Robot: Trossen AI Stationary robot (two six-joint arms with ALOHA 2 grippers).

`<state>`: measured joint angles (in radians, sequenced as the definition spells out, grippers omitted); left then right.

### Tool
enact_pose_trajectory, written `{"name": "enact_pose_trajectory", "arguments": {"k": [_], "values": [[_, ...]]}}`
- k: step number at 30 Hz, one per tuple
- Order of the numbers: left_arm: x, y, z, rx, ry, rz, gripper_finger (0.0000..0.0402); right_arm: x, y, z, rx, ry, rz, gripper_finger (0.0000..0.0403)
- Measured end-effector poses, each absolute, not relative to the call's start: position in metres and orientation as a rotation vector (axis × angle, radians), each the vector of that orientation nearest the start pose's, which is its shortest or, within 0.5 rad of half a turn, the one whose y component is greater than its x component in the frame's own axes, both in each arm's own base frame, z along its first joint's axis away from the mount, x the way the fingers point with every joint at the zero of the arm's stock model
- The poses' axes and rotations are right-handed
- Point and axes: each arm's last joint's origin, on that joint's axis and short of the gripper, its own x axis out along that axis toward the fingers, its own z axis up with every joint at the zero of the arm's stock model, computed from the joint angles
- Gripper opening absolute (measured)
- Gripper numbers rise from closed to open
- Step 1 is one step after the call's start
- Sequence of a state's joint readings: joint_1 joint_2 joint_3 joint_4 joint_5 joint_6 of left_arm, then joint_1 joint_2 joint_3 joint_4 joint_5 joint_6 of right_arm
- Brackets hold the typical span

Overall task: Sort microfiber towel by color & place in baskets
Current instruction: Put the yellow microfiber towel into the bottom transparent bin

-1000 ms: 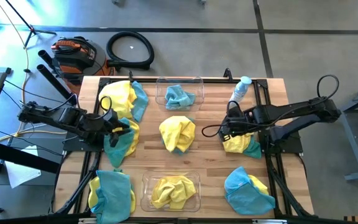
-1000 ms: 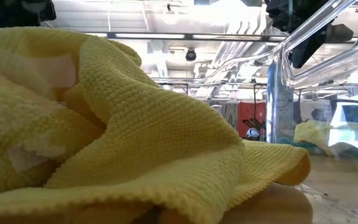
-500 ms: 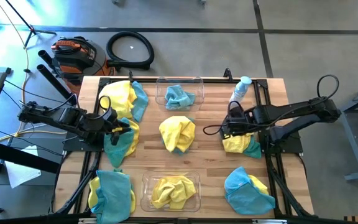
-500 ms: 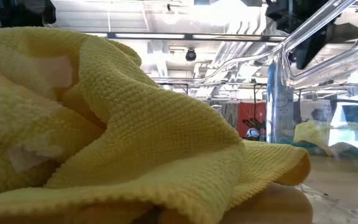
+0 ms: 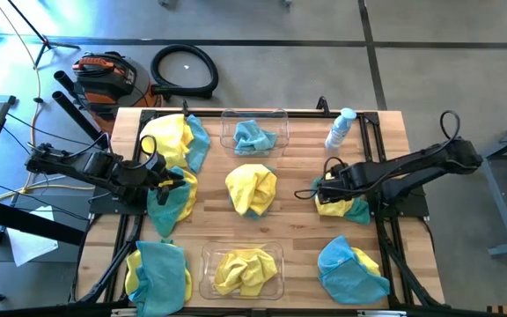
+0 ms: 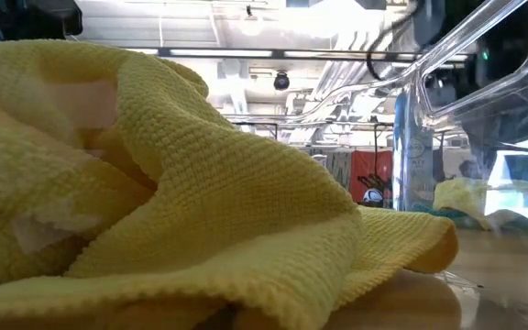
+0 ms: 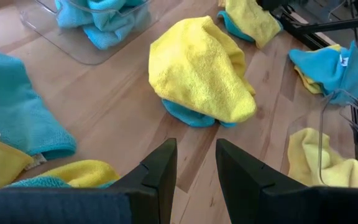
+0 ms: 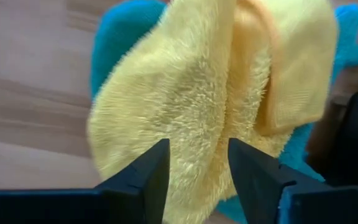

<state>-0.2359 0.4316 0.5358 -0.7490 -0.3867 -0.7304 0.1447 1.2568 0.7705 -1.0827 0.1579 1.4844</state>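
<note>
My right gripper will grab the yellow towel by its raised fold next, so it can sort the towel into the basket of its color (image 5: 243,271).
Yellow and teal microfiber towels lie in mixed piles on the wooden table. My right gripper (image 5: 321,192) (image 8: 196,165) is open, right of centre, low over a yellow towel (image 5: 334,206) (image 8: 216,93) that lies on a teal one (image 8: 114,43). Its fingers stand on either side of a raised yellow fold. My left gripper (image 5: 181,181) (image 7: 196,165) is open over the left-middle pile (image 5: 167,201), with nothing between its fingers. The far basket (image 5: 280,116) holds a teal towel (image 5: 253,137). The near basket (image 5: 208,255) holds a yellow one (image 5: 240,271). My right gripper comes at the yellow towel from above with its fingers (image 8: 143,171) astride the raised fold (image 8: 197,118). Whether the fingers touch the cloth, I cannot tell.
More piles lie at the centre (image 5: 252,188) (image 7: 201,68), far left (image 5: 174,141), near left (image 5: 158,273) and near right (image 5: 350,269). A small bottle (image 5: 340,128) stands at the far right. In the low view a yellow towel (image 6: 154,183) fills the foreground behind a basket wall (image 6: 466,55).
My right gripper has moved toward the table's near edge and down onto the yellow-and-teal pile right of centre. The towels lie as before.
</note>
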Motion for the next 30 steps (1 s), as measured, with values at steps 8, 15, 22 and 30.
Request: {"name": "enact_pose_trajectory", "arguments": {"k": [8,15,22,30], "values": [[0.093,-0.009,0.243,-0.490,0.498,0.412,0.0099,0.169,0.020,0.152,0.932,1.189,-1.061,0.0162],[0.093,-0.009,0.243,-0.489,0.498,0.412,0.0099,0.171,0.020,0.157,0.851,1.225,-1.004,0.0031],[0.093,-0.009,0.243,-0.499,0.496,0.415,0.0099,0.182,0.022,0.195,0.730,1.251,-0.966,0.0018],[0.093,-0.009,0.243,-0.512,0.496,0.419,0.0099,0.192,0.035,0.285,0.582,1.106,-0.942,0.0003]]}}
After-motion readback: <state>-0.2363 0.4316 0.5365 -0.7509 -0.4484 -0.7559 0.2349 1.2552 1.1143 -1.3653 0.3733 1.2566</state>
